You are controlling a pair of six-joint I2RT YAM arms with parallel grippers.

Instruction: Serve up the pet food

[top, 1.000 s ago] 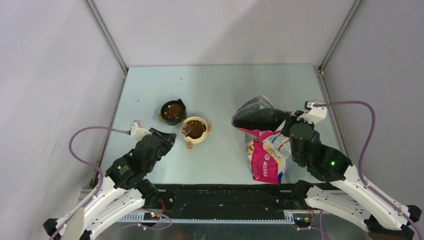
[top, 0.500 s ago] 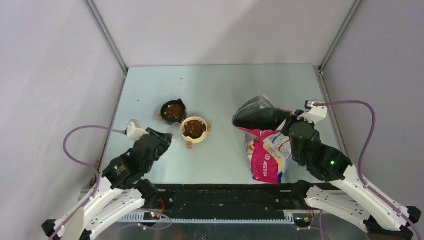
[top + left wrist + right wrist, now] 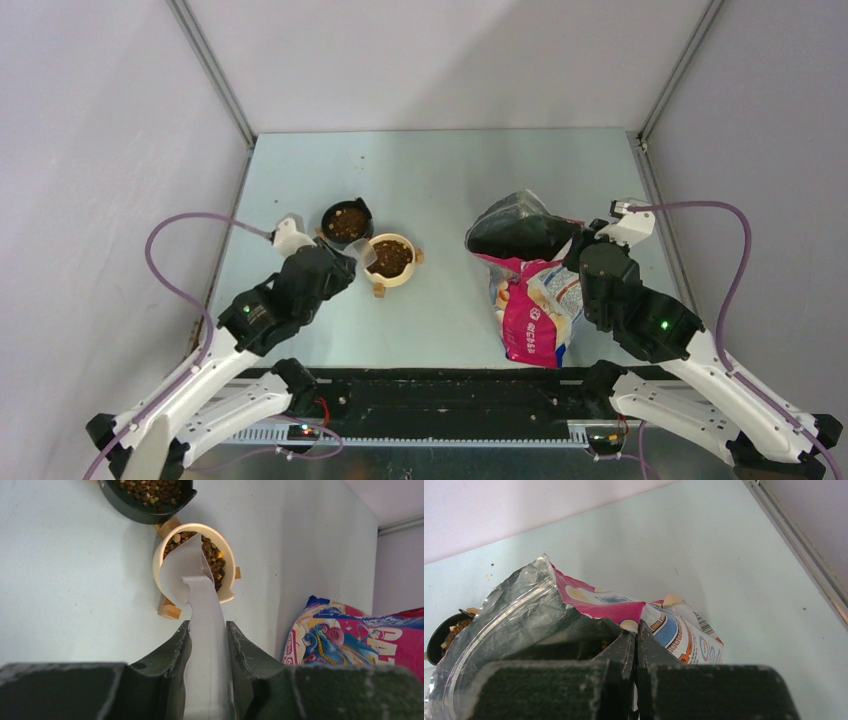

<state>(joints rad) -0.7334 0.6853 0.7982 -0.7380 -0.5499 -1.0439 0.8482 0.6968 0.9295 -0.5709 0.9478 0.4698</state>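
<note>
The scoop's cup (image 3: 361, 254) sticks out over the cream bowl, so my left gripper should lower the scoop onto the tabletop beside the bowl before letting go of it.
Brown pet food (image 3: 392, 257) fills a cream bowl (image 3: 408, 274) on a wooden stand. More fills a black bowl (image 3: 335, 233) behind it. In the left wrist view the cream bowl (image 3: 228, 591) and its pet food (image 3: 216, 560) lie just ahead of my left gripper (image 3: 206, 626), which is shut on the handle of a clear plastic scoop (image 3: 186, 572). The scoop's cup hangs over the bowl's near rim. My right gripper (image 3: 636, 628) is shut on the rim of the open cat-picture bag (image 3: 589, 602), which stands at the right (image 3: 535, 300).
The black bowl (image 3: 131, 511) shows at the top of the left wrist view. Grey walls and metal rails enclose the pale table (image 3: 440, 170). A black rail strip (image 3: 450, 395) runs along the near edge.
My left gripper has moved forward and right with the scoop, bringing its cup from beside the cream bowl to over its near rim. The right arm and bag have not moved.
</note>
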